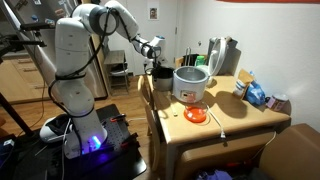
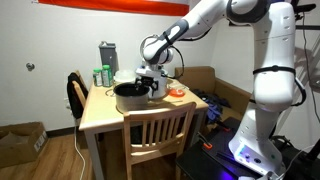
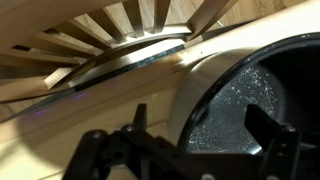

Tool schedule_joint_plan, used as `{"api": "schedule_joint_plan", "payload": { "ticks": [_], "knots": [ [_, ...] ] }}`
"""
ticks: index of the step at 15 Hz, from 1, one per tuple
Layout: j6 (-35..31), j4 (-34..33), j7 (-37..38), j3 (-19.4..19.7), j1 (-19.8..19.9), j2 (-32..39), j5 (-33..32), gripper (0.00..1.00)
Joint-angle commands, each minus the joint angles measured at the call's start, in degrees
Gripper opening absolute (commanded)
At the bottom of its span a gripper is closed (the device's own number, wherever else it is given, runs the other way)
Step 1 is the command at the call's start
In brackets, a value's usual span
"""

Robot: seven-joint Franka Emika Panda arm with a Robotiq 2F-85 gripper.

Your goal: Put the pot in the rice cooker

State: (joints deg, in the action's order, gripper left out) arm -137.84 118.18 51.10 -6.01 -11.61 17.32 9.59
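Note:
I should close my gripper now on the pot's side (image 3: 200,107), which runs between both fingers in the wrist view, and they reach past the pot's rim in an exterior view.
The pot (image 2: 129,98) is a dark round bowl standing on the wooden table (image 2: 100,118), close to the edge by the chair. In an exterior view it is a dark shape (image 1: 163,73) to the left of the rice cooker (image 1: 190,83), a squat white cylinder with a wide rim. My gripper (image 3: 200,120) is open and straddles the pot's wall: one finger is outside, the other over the speckled dark inside (image 3: 240,100). In both exterior views the gripper (image 1: 159,60) (image 2: 152,82) hangs down at the pot's rim. The pot is not lifted.
A tall dark grey bin (image 1: 215,55) (image 2: 107,60) stands at the back of the table. A small orange thing (image 1: 196,115) (image 2: 177,93) lies in front of the cooker. A wooden chair (image 2: 155,130) is pushed up to the table next to the pot. Blue packets (image 1: 256,94) lie at a corner.

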Motion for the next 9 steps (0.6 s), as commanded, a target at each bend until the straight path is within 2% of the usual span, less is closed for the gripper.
{"api": "schedule_joint_plan", "payload": {
  "ticks": [1, 9],
  "knots": [
    [-1.7, 0.5, 2.9, 0.7, -1.3, 0.2, -0.7, 0.74],
    [-0.8, 0.5, 4.2, 1.2, -2.5, -0.9, -3.6, 0.12]
  ]
}}
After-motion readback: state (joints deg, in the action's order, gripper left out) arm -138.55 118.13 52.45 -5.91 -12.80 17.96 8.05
